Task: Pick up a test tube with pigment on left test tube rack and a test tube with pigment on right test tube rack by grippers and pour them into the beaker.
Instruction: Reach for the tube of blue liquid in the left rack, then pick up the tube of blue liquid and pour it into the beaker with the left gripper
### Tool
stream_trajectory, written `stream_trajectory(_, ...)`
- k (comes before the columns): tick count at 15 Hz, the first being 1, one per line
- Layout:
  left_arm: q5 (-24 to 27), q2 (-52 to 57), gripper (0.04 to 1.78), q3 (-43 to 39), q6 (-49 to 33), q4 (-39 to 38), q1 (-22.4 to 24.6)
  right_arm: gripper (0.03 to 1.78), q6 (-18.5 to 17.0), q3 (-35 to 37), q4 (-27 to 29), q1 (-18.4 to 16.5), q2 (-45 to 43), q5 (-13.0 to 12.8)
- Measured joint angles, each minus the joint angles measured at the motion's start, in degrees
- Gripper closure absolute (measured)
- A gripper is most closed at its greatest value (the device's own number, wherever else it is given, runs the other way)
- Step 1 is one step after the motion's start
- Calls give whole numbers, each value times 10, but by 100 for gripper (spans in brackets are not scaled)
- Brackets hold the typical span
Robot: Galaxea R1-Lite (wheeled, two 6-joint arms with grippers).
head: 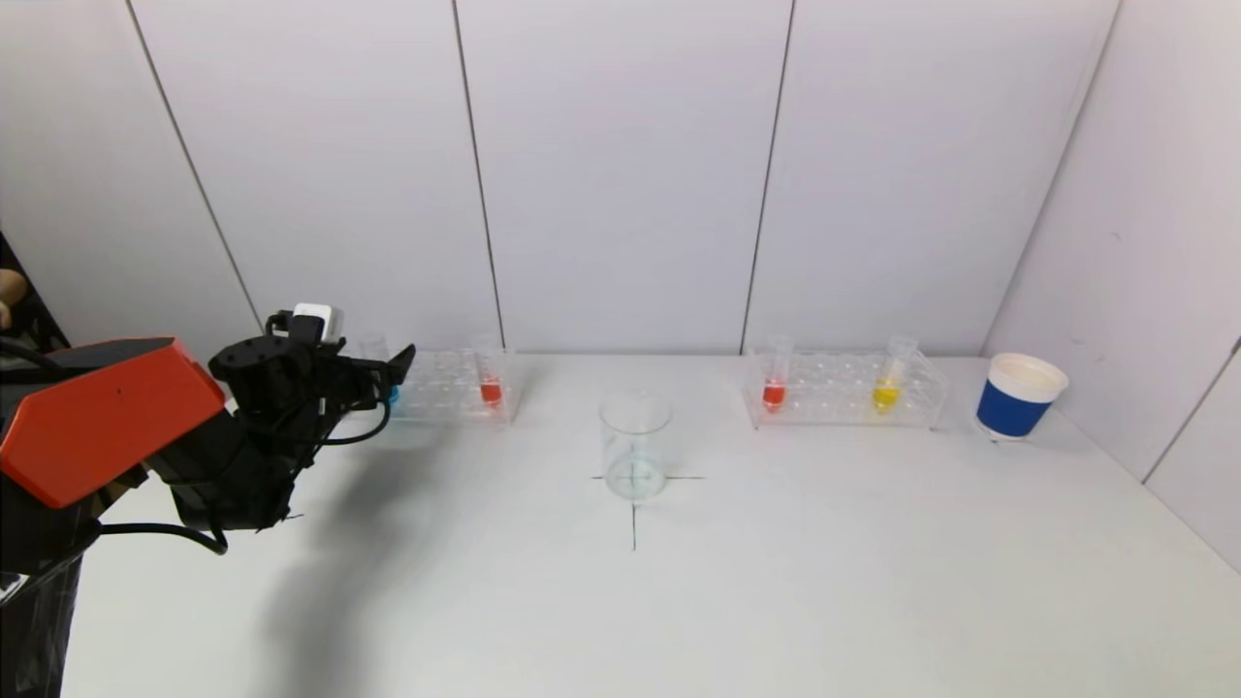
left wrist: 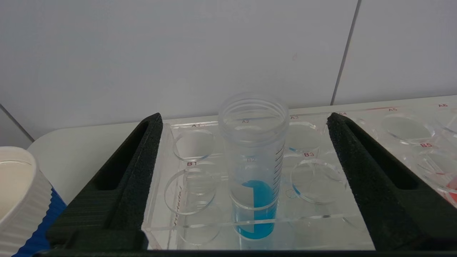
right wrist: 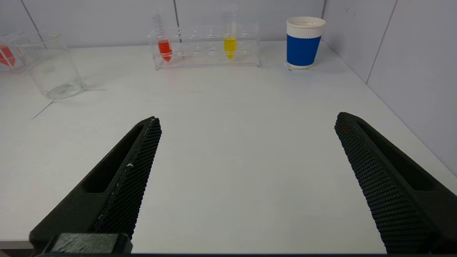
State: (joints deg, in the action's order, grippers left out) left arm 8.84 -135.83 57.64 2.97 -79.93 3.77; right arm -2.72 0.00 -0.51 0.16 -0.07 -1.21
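The rack encloses the lower end of the blue test tube. The left gripper takes hold of the tube by its upper part under the tube's rim next.
The left test tube rack holds a tube with blue pigment and one with red pigment. My left gripper is open around the blue tube, and both fingers stand clear of it. The tube stands upright in its hole. The right test tube rack carries a red tube and a yellow tube. The clear beaker stands on a cross mark between the racks. My right gripper is open over bare table, well short of the right rack, and is out of the head view.
A blue and white paper cup stands right of the right rack, near the side wall. A similar cup sits just beside the left gripper's finger. The back wall runs close behind both racks.
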Motion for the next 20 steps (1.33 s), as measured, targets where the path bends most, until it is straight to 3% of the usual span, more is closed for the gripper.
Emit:
stream_trajectory(2, 0, 0, 47, 0, 0, 0, 0, 4, 0, 0, 0, 0, 0, 0)
stream_trajectory(7, 0, -1, 131, 0, 0, 0, 0, 4, 0, 0, 0, 0, 0, 0)
stream_trajectory(9, 0, -1, 138, 0, -1, 0, 0, 4, 0, 0, 0, 0, 0, 0)
stream_trajectory(20, 0, 1, 138, 0, -2, 0, 0, 4, 0, 0, 0, 0, 0, 0)
